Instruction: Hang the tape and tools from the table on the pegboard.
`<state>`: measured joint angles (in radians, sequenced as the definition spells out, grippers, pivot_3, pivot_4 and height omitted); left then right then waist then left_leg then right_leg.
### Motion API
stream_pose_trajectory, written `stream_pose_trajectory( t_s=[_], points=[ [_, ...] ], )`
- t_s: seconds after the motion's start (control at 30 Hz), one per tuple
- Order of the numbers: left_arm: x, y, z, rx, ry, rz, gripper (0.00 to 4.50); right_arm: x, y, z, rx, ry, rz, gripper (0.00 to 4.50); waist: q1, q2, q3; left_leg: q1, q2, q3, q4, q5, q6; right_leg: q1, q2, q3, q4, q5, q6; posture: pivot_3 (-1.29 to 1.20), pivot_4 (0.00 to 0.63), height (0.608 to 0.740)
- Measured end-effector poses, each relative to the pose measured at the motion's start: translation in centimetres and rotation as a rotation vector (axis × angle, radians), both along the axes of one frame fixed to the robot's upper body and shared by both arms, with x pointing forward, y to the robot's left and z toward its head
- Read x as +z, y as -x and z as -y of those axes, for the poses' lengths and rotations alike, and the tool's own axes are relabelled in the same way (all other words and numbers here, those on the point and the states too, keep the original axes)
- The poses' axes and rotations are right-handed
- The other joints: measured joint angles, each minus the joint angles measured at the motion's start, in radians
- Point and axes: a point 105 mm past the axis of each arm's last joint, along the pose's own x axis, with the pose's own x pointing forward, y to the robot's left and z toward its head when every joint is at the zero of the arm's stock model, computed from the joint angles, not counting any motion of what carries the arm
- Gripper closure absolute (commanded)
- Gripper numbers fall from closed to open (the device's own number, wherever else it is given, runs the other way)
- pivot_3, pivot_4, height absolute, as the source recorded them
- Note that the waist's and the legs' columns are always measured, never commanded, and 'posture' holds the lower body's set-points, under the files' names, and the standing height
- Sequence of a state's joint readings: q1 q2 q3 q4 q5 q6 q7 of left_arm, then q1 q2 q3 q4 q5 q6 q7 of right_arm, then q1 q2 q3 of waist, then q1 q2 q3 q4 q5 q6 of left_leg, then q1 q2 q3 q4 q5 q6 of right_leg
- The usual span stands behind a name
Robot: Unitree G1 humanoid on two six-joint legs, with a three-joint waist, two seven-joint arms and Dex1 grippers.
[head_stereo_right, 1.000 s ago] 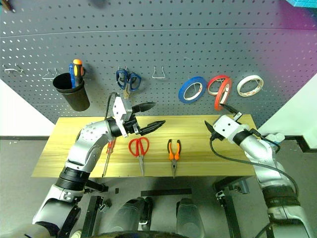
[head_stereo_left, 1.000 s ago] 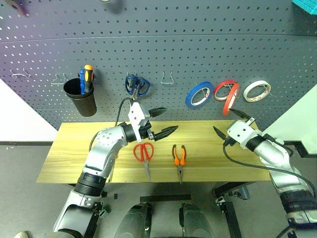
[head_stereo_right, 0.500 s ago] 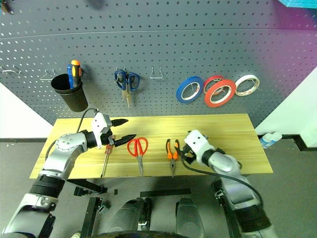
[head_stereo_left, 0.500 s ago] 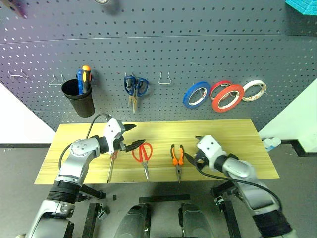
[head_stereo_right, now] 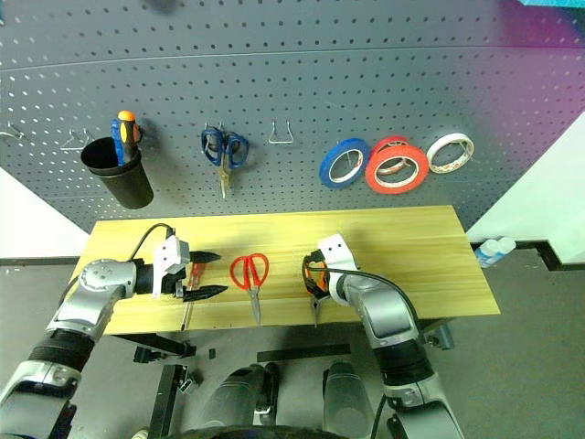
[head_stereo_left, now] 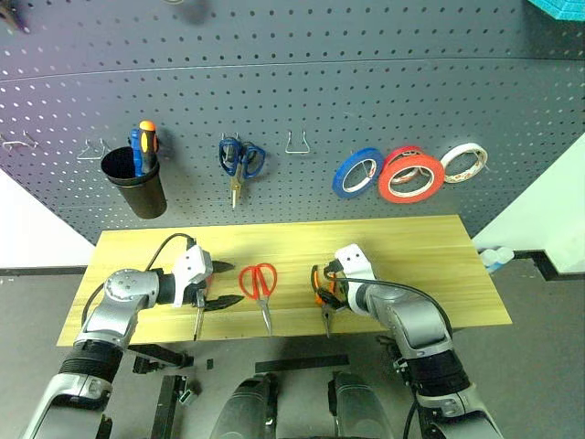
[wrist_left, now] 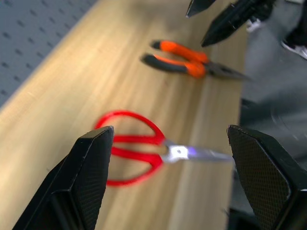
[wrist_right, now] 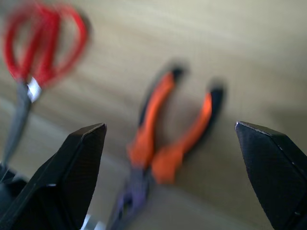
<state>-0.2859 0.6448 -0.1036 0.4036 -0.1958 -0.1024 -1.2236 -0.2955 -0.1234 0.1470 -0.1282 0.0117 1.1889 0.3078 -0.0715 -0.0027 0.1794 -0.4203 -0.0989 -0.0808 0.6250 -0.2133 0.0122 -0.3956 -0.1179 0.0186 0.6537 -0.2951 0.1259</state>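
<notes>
My right gripper's fingers still hover above the orange pliers handles and closing now would miss, so it first lowers to the sides of the handles.
The tape (head_stereo_left: 410,176), a large red ring, hangs on the pegboard (head_stereo_left: 366,82). On the table (head_stereo_left: 411,256) lie the red-handled scissors (head_stereo_left: 259,282), the orange-and-black pliers (head_stereo_left: 320,297) and the slim red-handled screwdriver (head_stereo_left: 197,318). My left gripper (head_stereo_left: 227,284) is open, low over the screwdriver and pointing at the scissors (wrist_left: 132,146). My right gripper (head_stereo_left: 324,288) is open just above the pliers (wrist_right: 163,143), its fingers either side of the handles and partly hiding them from above.
Also on the pegboard are a blue roll (head_stereo_left: 357,172), a smaller red roll (head_stereo_left: 405,154) behind the tape, a white roll (head_stereo_left: 466,162), blue-handled scissors (head_stereo_left: 239,160), a bare hook (head_stereo_left: 300,144) and a black cup (head_stereo_left: 135,181) with screwdrivers.
Both arms came down from the pegboard to the table. The right gripper left the tape, which now hangs flat, and swung left over the pliers. The left gripper moved left to the screwdriver.
</notes>
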Motion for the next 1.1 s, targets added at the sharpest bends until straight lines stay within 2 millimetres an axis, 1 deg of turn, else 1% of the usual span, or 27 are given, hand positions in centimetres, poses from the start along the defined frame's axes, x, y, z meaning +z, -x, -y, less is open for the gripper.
stream_pose_trajectory(
  t_s=[0.13,0.3,0.37,0.53,0.7,0.83,0.97,1.1],
  points=[
    [-0.2,0.2,-0.2,-0.007,-0.009,-0.014,0.54,0.2,0.5,-1.0,-0.033,-0.032,-0.062,0.02,0.000,0.000,0.000,0.000,0.000,0.000,-0.001,0.000,0.000,0.000,0.000,0.000,0.000,0.000,0.000,-0.15,0.194,0.733],
    [-0.4,0.5,-0.3,-0.019,-0.013,-0.025,0.54,1.3,-0.3,-1.8,-0.110,-0.065,-0.097,0.02,0.000,0.000,0.000,0.000,0.000,0.000,-0.002,0.000,0.000,-0.001,0.000,0.000,-0.001,0.000,0.000,-0.15,0.195,0.733],
    [-0.4,0.7,-0.3,-0.029,-0.014,-0.033,0.54,1.1,-0.5,-1.9,-0.141,-0.060,-0.130,0.02,-0.001,0.001,0.000,0.000,0.000,0.001,-0.003,0.000,0.000,-0.002,0.000,0.000,-0.001,0.000,0.000,-0.15,0.195,0.733],
    [-0.5,1.0,-0.3,-0.055,-0.020,-0.038,0.54,-0.5,-0.6,-1.6,-0.185,0.020,-0.196,0.02,-0.002,0.001,0.001,0.000,0.000,0.001,-0.006,0.000,0.000,-0.002,0.000,0.000,-0.002,0.000,0.000,-0.14,0.194,0.733],
    [-0.9,1.2,-0.3,-0.077,-0.039,-0.048,0.54,-1.6,-0.9,-2.1,-0.192,0.033,-0.216,0.02,-0.004,0.001,0.001,0.000,0.000,0.002,-0.009,0.001,-0.002,-0.004,0.000,0.001,-0.002,0.000,0.000,-0.14,0.192,0.733],
    [-1.1,1.2,-0.4,-0.089,-0.056,-0.034,0.54,-1.5,-1.6,-2.6,-0.197,0.024,-0.211,0.02,-0.005,0.001,0.001,0.000,0.000,0.002,-0.010,0.002,-0.003,-0.005,0.000,0.001,-0.002,0.000,0.000,-0.14,0.192,0.733],
    [-0.9,0.8,-0.4,-0.091,-0.070,0.011,0.54,-1.2,-2.2,-3.0,-0.198,0.019,-0.195,0.02,-0.005,0.001,0.001,0.000,0.000,0.002,-0.010,0.002,-0.003,-0.006,0.000,0.001,-0.002,0.000,0.000,-0.13,0.189,0.733],
    [-0.7,0.4,-0.4,-0.091,-0.076,0.034,0.54,-1.5,-2.4,-3.5,-0.190,0.021,-0.200,0.02,-0.006,0.001,0.001,0.000,0.000,0.002,-0.010,0.002,-0.003,-0.006,0.000,0.001,-0.002,0.000,0.000,-0.13,0.189,0.733]
  ],
)
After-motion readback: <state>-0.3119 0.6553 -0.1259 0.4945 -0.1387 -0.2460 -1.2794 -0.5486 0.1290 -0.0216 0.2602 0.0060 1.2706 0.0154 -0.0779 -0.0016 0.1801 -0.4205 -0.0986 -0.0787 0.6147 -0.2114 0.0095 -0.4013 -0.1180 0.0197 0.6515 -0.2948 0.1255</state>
